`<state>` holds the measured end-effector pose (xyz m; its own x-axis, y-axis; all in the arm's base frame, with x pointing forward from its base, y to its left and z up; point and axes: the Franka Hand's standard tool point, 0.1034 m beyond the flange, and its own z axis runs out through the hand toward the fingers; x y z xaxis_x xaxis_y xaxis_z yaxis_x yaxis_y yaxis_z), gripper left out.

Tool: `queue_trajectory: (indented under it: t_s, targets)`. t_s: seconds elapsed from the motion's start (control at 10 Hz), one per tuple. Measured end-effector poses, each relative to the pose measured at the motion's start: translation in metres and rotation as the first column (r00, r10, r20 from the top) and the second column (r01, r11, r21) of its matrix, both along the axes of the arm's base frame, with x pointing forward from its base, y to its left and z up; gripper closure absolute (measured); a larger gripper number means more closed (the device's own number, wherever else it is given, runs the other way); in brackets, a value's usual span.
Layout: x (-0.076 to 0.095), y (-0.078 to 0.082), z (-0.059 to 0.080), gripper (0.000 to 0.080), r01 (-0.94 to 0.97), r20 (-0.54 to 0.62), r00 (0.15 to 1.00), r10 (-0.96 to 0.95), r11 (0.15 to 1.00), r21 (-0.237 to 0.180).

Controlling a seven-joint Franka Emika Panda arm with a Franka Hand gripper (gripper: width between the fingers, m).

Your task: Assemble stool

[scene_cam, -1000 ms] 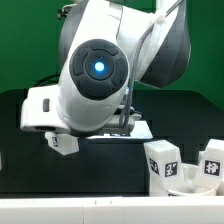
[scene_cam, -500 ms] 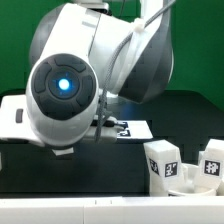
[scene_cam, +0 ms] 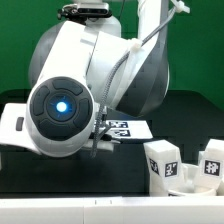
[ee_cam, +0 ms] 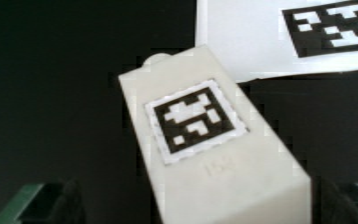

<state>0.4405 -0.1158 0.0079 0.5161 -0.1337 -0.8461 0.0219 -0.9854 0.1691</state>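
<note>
My gripper closes now, which would catch the leg: in the wrist view my fingers stand beside the leg's near end, below its black-and-white tag.
A white stool leg (ee_cam: 202, 125) with a black-and-white tag lies flat on the black table, filling the middle of the wrist view. My gripper (ee_cam: 202, 205) is open, one dark finger on either side of the leg's near end; the leg sits closer to one finger than to the other. In the exterior view the arm's big white body (scene_cam: 90, 85) hides the gripper and this leg. Two more white tagged legs (scene_cam: 163, 160) (scene_cam: 212, 165) stand upright at the exterior view's lower right.
The marker board (scene_cam: 128, 128) lies flat on the table behind the arm; its corner with one tag (ee_cam: 291, 35) sits just beyond the leg's far end. A white strip (scene_cam: 110, 212) runs along the table's front edge.
The arm's body with its blue-lit disc has swung down and toward the exterior view's left, uncovering more of the marker board. The two upright legs have not moved.
</note>
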Motion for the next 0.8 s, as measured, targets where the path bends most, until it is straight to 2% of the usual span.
queue_trajectory:
  t_s: [0.1, 0.2, 0.3, 0.4, 0.5, 0.6, 0.7, 0.8]
  targets:
    - [0.000, 0.000, 0.000, 0.0162, 0.000, 0.000, 1.000, 0.000, 1.000, 0.000]
    - [0.000, 0.000, 0.000, 0.0332, 0.001, 0.000, 1.000, -0.001, 1.000, 0.000]
    - [-0.001, 0.000, 0.003, 0.0451, 0.003, -0.007, 1.000, -0.003, 1.000, 0.001]
    - [0.002, 0.000, 0.003, 0.0454, -0.001, 0.014, 1.000, 0.001, 1.000, 0.002]
    - [0.007, 0.006, 0.015, 0.0454, 0.006, 0.028, 1.000, -0.006, 1.000, 0.005]
    - [0.020, 0.023, 0.042, 0.0461, 0.023, 0.092, 0.996, -0.022, 1.000, -0.014]
    - [0.020, 0.044, 0.068, 0.0461, 0.060, 0.170, 0.984, -0.055, 0.998, -0.025]
    - [0.014, 0.044, 0.074, 0.0461, 0.015, 0.219, 0.976, -0.010, 1.000, -0.021]
